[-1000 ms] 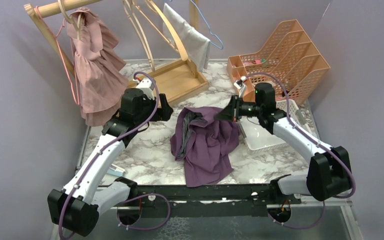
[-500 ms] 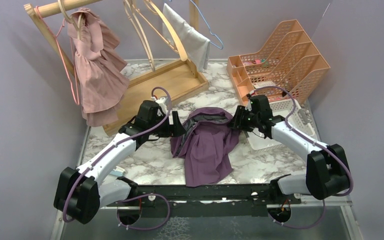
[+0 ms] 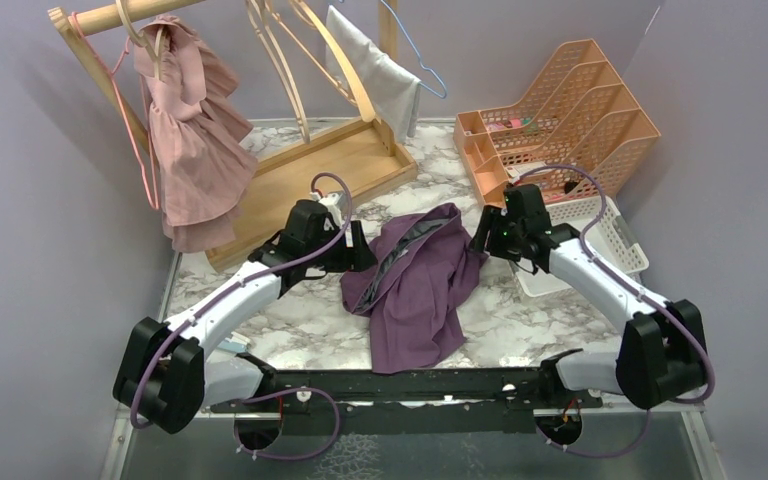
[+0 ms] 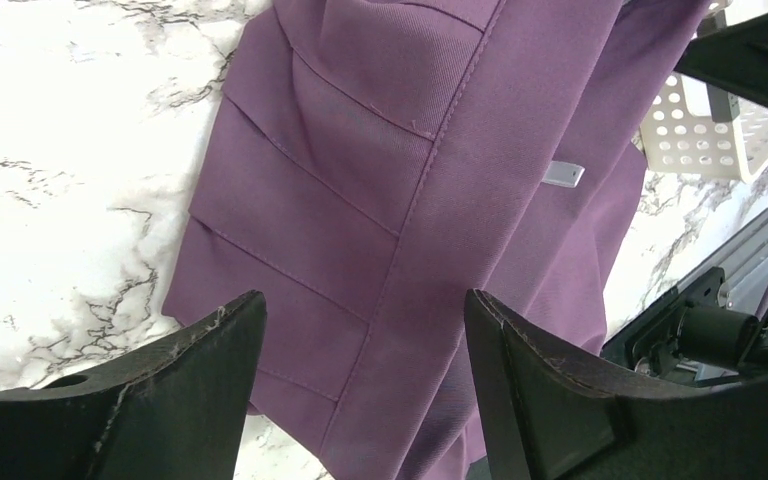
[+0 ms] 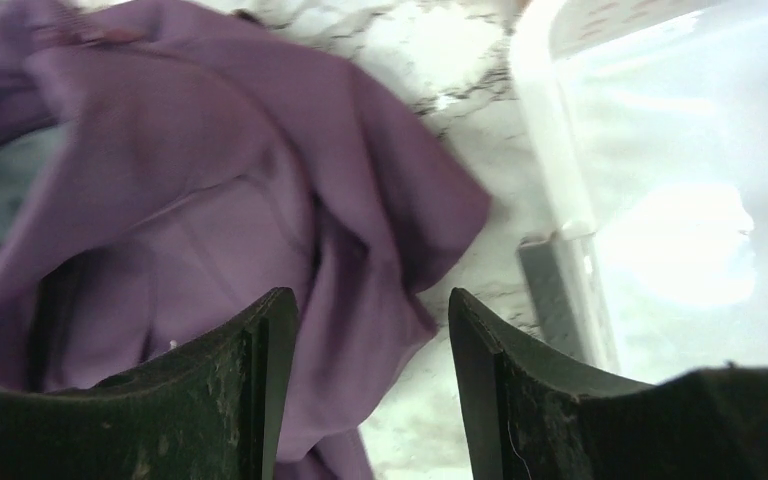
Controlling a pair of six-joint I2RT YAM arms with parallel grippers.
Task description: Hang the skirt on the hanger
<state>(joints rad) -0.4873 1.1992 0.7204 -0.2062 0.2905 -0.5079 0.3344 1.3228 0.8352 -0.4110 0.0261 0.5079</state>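
The purple skirt (image 3: 415, 285) still needs to be spread for the hanger. My right gripper will grab the skirt by its waistband end (image 3: 452, 217) next, opposite my left gripper.
The purple skirt (image 3: 415, 285) lies crumpled on the marble table between the two arms, its grey lining showing at the upper left. Wooden hangers (image 3: 295, 60) and a blue wire hanger (image 3: 418, 55) hang on the rack behind. My left gripper (image 3: 360, 255) is at the skirt's left edge, open. In the left wrist view the skirt (image 4: 410, 150) fills the gap under my left gripper (image 4: 365, 310), untouched by its fingers. My right gripper (image 3: 480, 240) hovers open by the skirt's upper right edge. The right wrist view shows the skirt (image 5: 210, 200) below my right gripper (image 5: 372, 300), with nothing held.
A white perforated basket (image 3: 600, 240) sits just right of the right gripper. An orange file organizer (image 3: 560, 120) stands at the back right. The wooden rack base (image 3: 330, 160) is behind the skirt, with a pink dress (image 3: 185, 130) and a grey cloth (image 3: 380, 80) hanging.
My right gripper opened and let go of the skirt's top edge, and the skirt settled onto the table. My left arm swung right and down to the skirt's left edge.
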